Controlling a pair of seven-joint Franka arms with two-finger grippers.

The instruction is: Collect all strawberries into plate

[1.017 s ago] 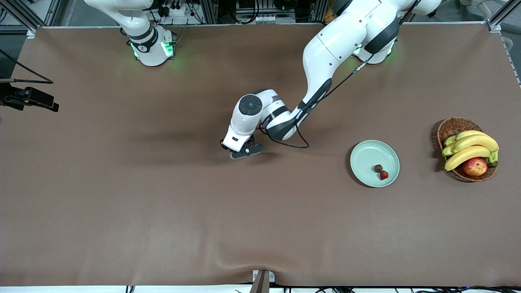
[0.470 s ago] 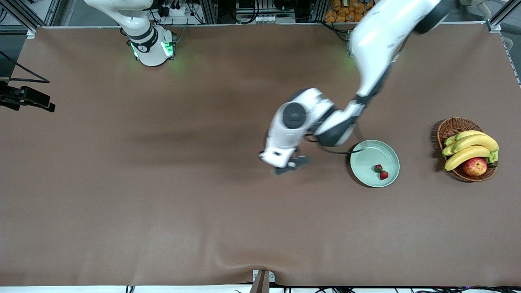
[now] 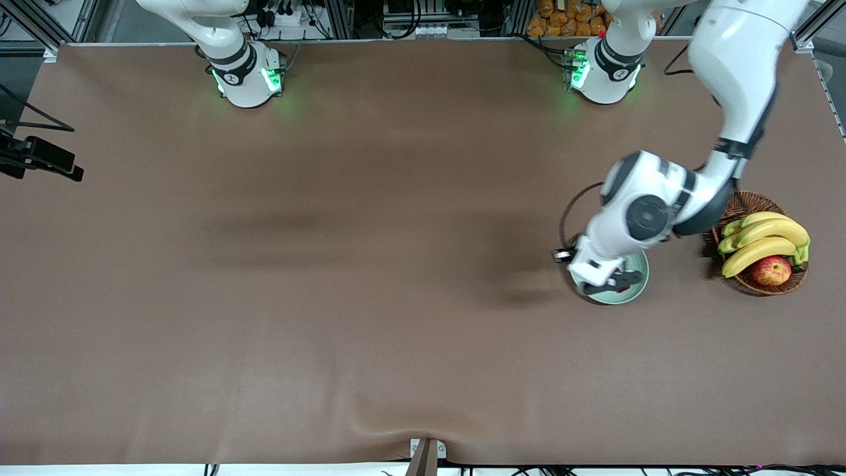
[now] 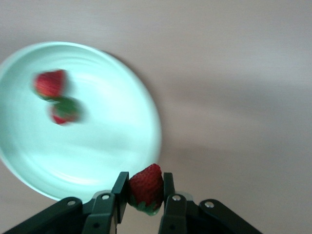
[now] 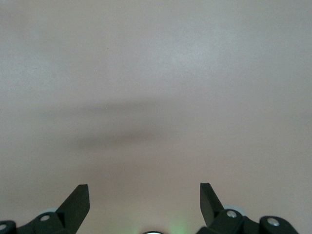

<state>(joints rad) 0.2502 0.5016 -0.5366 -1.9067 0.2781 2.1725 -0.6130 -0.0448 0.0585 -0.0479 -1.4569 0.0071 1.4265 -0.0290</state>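
The strawberry is short of the plate's rim and would miss if I opened now, so my left gripper moves the strawberry toward the plate first.
My left gripper is shut on a small red strawberry with its green cap down between the fingers. It hangs over the edge of the pale mint-green plate. Two more strawberries lie together in the plate. In the front view the left gripper covers most of the plate and hides the berries. My right gripper is open and empty over bare table, waiting.
A brown wicker basket with bananas and a red-yellow apple stands beside the plate, toward the left arm's end of the table. The left arm's elbow hangs over the basket's rim.
My left gripper has swung from the middle of the table toward the left arm's end, carrying the strawberry, and is now over the plate. The right arm has hardly moved.
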